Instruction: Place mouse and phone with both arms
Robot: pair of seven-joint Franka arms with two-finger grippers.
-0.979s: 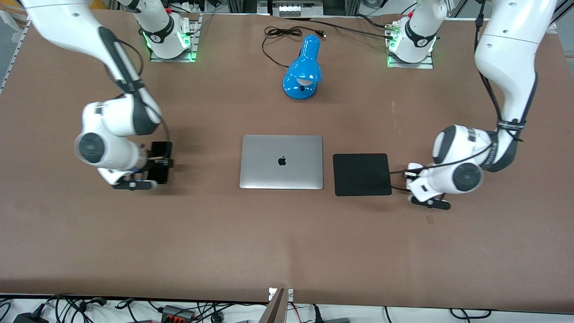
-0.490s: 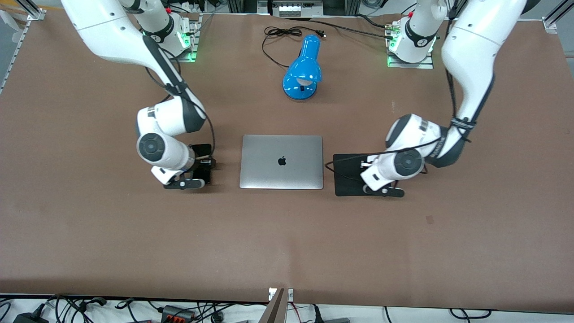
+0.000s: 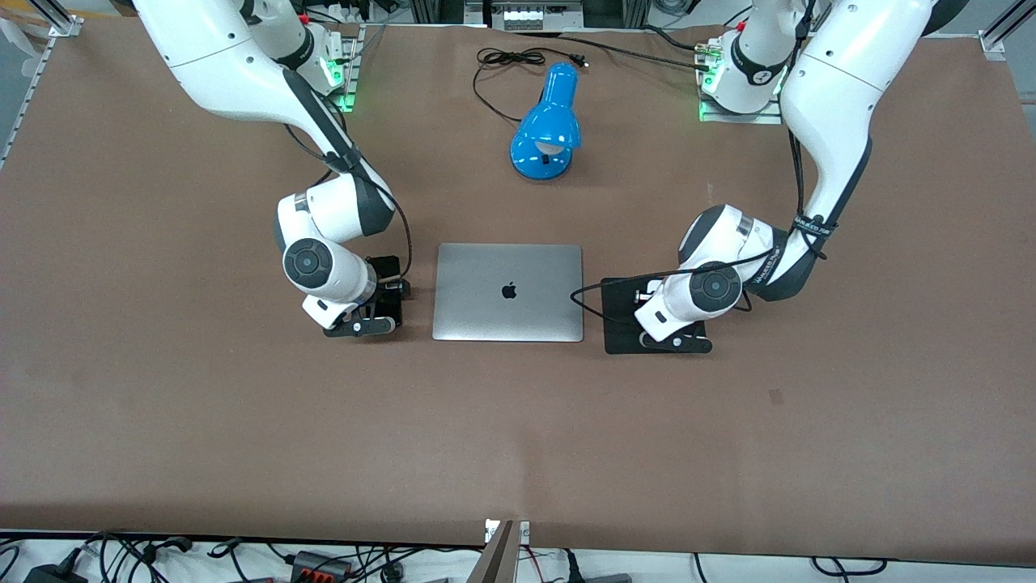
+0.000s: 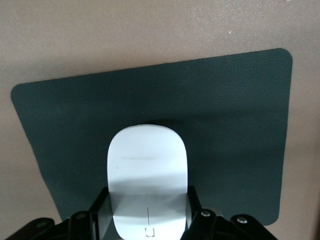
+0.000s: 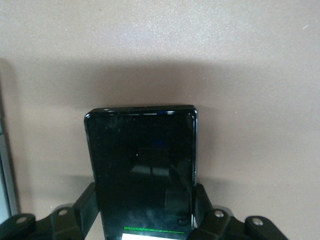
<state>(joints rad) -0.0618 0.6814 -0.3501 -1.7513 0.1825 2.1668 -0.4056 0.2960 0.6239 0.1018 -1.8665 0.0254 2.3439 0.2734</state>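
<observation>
The white mouse [image 4: 147,175] sits low inside the black pad's edges, so it is time for my left gripper to open.
My left gripper [image 3: 650,306] is shut on the white mouse [image 4: 147,175]. It holds the mouse low over the square black pad [image 3: 622,317], which fills most of the left wrist view [image 4: 215,110]. In the front view the mouse is hidden under the left wrist. My right gripper [image 3: 379,298] is shut on the black phone [image 3: 390,279], low over the brown table beside the laptop [image 3: 507,291], toward the right arm's end. In the right wrist view the phone [image 5: 142,160] sticks out flat from between the fingers [image 5: 85,202].
A closed silver laptop lies mid-table, between the phone and the pad; its edge shows in the right wrist view [image 5: 3,165]. A blue desk lamp [image 3: 548,129] with a black cord [image 3: 502,61] lies farther from the front camera than the laptop.
Both arms have swung in toward the laptop. The right gripper carried the phone down beside the laptop. The left gripper carried the mouse from beside the pad to over it.
</observation>
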